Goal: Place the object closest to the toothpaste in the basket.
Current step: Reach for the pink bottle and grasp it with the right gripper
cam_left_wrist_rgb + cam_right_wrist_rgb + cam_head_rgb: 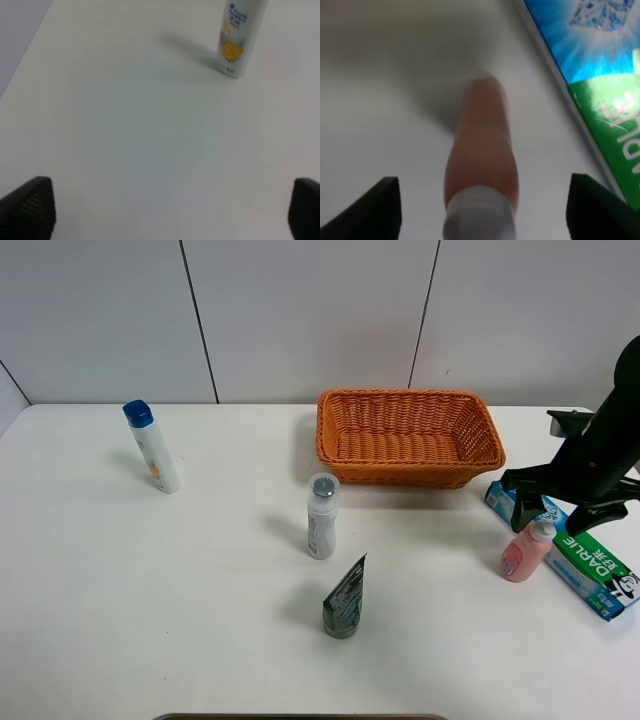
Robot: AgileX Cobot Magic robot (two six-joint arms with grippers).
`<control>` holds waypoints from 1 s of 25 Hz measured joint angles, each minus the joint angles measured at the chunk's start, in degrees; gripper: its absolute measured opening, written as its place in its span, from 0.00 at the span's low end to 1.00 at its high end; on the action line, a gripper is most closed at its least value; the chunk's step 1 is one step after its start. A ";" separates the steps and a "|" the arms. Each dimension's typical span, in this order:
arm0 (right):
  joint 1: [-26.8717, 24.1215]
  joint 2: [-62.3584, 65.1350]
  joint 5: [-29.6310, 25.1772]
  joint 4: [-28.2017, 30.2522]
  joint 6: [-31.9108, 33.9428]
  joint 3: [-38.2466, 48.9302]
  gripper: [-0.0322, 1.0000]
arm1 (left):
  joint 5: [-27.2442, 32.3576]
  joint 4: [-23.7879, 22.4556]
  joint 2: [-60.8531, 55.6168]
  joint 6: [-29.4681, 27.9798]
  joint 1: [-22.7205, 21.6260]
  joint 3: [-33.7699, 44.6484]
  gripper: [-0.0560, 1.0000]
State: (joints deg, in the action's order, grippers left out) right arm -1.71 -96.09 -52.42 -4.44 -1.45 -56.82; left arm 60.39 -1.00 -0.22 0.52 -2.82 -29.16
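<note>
My right gripper next picks up the pink bottle by its white end with the cap to place the object closest to the toothpaste in the basket.
The toothpaste box, blue and green, lies flat at the right of the table; it also shows in the right wrist view. A small pink bottle with a white cap stands just left of it. My right gripper is open and hangs right above the bottle's cap. In the right wrist view the pink bottle sits between the two fingertips, untouched. The orange wicker basket stands at the back, empty. My left gripper is open over bare table.
A white bottle with a blue cap stands at the far left; it also shows in the left wrist view. A white bottle with a clear cap and a dark upright tube stand mid-table.
</note>
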 joint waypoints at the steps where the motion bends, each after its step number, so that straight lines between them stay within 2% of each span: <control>1: 0.00 -0.47 0.55 -0.45 -0.51 0.00 0.72 | 0.00 0.00 0.00 0.00 0.00 0.00 0.94; 15: 0.00 -6.82 2.73 -1.63 -1.78 0.00 0.71 | 0.00 0.00 0.00 0.00 0.00 0.00 0.94; 25: 0.00 -9.22 2.95 -1.82 -1.80 0.00 0.60 | 0.00 0.00 0.00 0.00 0.00 0.00 0.94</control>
State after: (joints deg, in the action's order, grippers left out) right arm -1.71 -105.31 -49.47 -6.25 -3.25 -56.82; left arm 60.39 -1.00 -0.22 0.52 -2.82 -29.16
